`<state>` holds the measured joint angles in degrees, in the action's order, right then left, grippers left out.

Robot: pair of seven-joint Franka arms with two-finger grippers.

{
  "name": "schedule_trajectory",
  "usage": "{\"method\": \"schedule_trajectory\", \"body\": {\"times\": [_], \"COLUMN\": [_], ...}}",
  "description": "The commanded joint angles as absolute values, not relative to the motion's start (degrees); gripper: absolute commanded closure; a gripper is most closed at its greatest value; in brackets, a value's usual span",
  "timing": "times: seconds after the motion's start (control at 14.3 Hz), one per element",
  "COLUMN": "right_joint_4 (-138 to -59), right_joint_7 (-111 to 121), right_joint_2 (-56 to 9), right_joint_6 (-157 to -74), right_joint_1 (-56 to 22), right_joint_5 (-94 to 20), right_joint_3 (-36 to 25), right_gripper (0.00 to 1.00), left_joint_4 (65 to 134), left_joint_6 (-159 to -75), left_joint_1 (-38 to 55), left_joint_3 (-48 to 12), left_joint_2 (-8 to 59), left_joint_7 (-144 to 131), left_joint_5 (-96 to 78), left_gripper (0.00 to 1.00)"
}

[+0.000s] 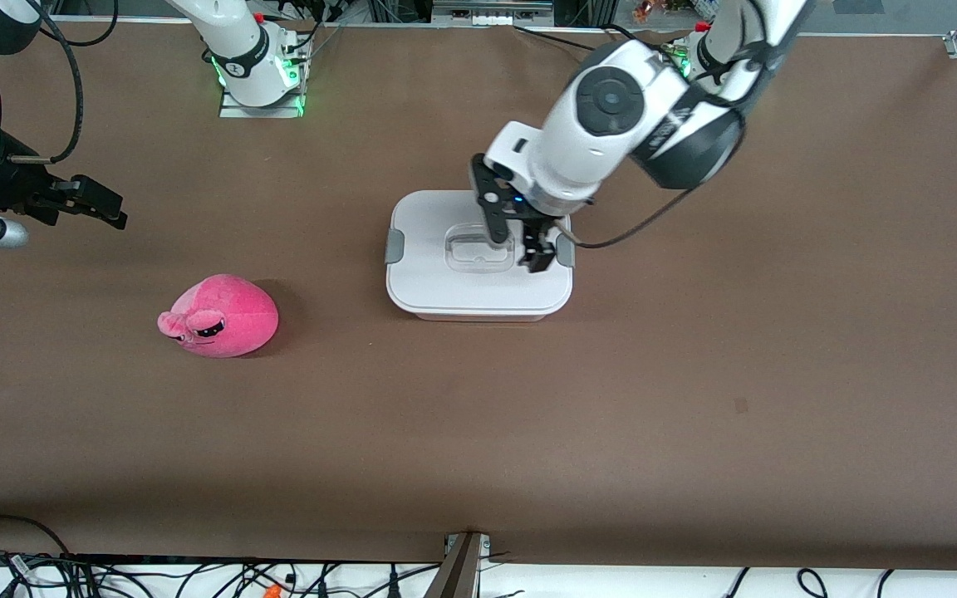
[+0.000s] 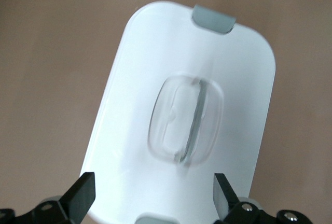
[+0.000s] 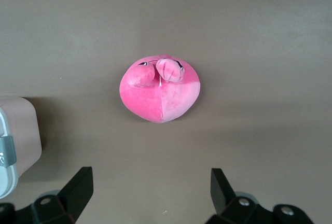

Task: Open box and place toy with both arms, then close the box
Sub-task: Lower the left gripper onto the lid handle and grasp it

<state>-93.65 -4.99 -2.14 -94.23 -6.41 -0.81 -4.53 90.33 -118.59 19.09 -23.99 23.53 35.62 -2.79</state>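
My left gripper should open the box for the pink toy next, so it will grab the white lid by its recessed handle.
The box stands mid-table with its white lid on, a grey clip at each short end and a clear recessed handle in the middle. My left gripper hovers open just over the lid, between the handle and the clip at the left arm's end; its fingers hold nothing. The pink toy lies on the table toward the right arm's end, a little nearer the front camera than the box. My right gripper hangs open and empty above the table at that end; its wrist view shows the toy.
The brown table top stretches bare around both things. The arm bases stand along the table's farthest edge. Cables run along the edge nearest the camera. A corner of the box shows in the right wrist view.
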Motion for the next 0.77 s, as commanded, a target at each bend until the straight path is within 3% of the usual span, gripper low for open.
{"method": "schedule_trajectory", "body": {"times": [0.0, 0.28, 0.49, 0.56, 0.63, 0.7], "right_joint_4": [-92.37, -92.37, -92.37, -92.37, -92.37, -92.46], "right_joint_7": [-5.36, -5.36, -5.36, -5.36, -5.36, -5.36], "right_joint_2": [-2.72, -2.72, -2.72, -2.72, -2.72, -2.72], "right_joint_6": [-93.96, -93.78, -93.87, -93.78, -93.78, -93.69], "right_joint_1": [-6.15, -6.06, -6.15, -6.15, -6.07, -6.06], "right_joint_5": [0.0, 0.0, 0.09, 0.0, 0.0, 0.0], "right_joint_3": [-4.04, -4.04, -4.04, -4.04, -4.04, -4.04], "right_gripper": [0.0, 0.0, 0.0, 0.0, 0.0, 0.0], "left_joint_4": [94.73, 102.2, 102.48, 102.57, 102.48, 102.57], "left_joint_6": [-125.39, -133.23, -135.95, -137.01, -137.11, -137.11], "left_joint_1": [20.82, 22.59, 22.68, 22.5, 22.5, 22.41], "left_joint_3": [-23.47, -23.47, -23.29, -23.29, -23.2, -23.2], "left_joint_2": [22.76, 22.77, 23.64, 24.51, 24.7, 24.7], "left_joint_7": [38.32, 37.97, 38.23, 38.67, 38.67, 38.76], "left_joint_5": [-1.24, -0.7, -0.62, -0.62, -0.62, -0.62], "left_gripper": [0.0, 0.0, 0.0, 0.11, 0.36, 0.54]}}
